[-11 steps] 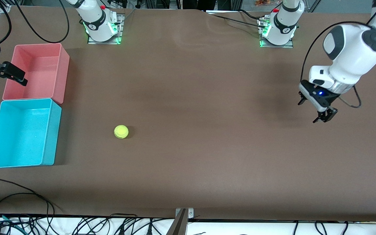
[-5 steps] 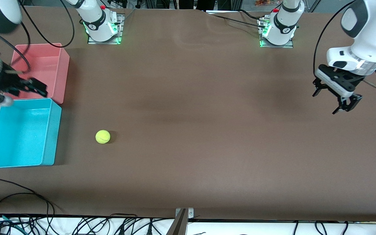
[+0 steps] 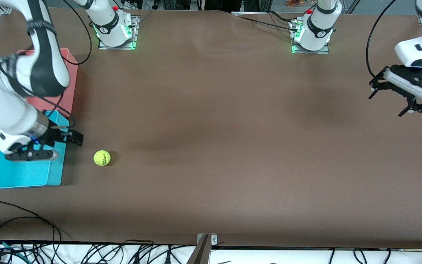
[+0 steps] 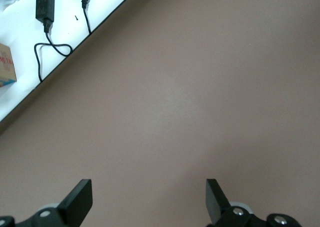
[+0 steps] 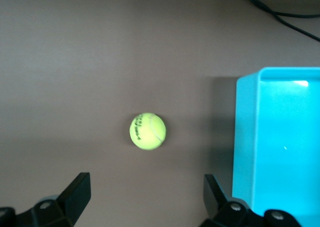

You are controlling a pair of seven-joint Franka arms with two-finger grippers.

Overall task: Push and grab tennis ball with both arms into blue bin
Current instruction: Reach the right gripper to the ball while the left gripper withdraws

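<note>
The robot's right gripper will get the tennis ball into the blue bin, so it will next grab the tennis ball around its round body (image 3: 102,158) (image 5: 147,131).
The tennis ball (image 3: 102,158) lies on the brown table, a short way from the blue bin (image 3: 20,178) on the side toward the left arm. My right gripper (image 3: 65,146) is open and empty, over the bin's wall that faces the ball. In the right wrist view the ball (image 5: 147,131) sits ahead of the open right gripper (image 5: 146,184), apart from it, with the blue bin (image 5: 246,137) beside it. My left gripper (image 3: 387,102) is open and empty, up over the left arm's end of the table. The left wrist view shows the left gripper (image 4: 148,192) over bare table.
A pink-red bin (image 3: 71,79) stands against the blue bin, farther from the front camera, mostly hidden by my right arm. Cables (image 3: 20,220) lie along the table edge nearest the front camera. A table edge with cables (image 4: 50,52) shows in the left wrist view.
The ball has rolled toward the blue bin. My right arm has swung in over the blue bin toward the ball. My left gripper has drawn back toward its end of the table.
</note>
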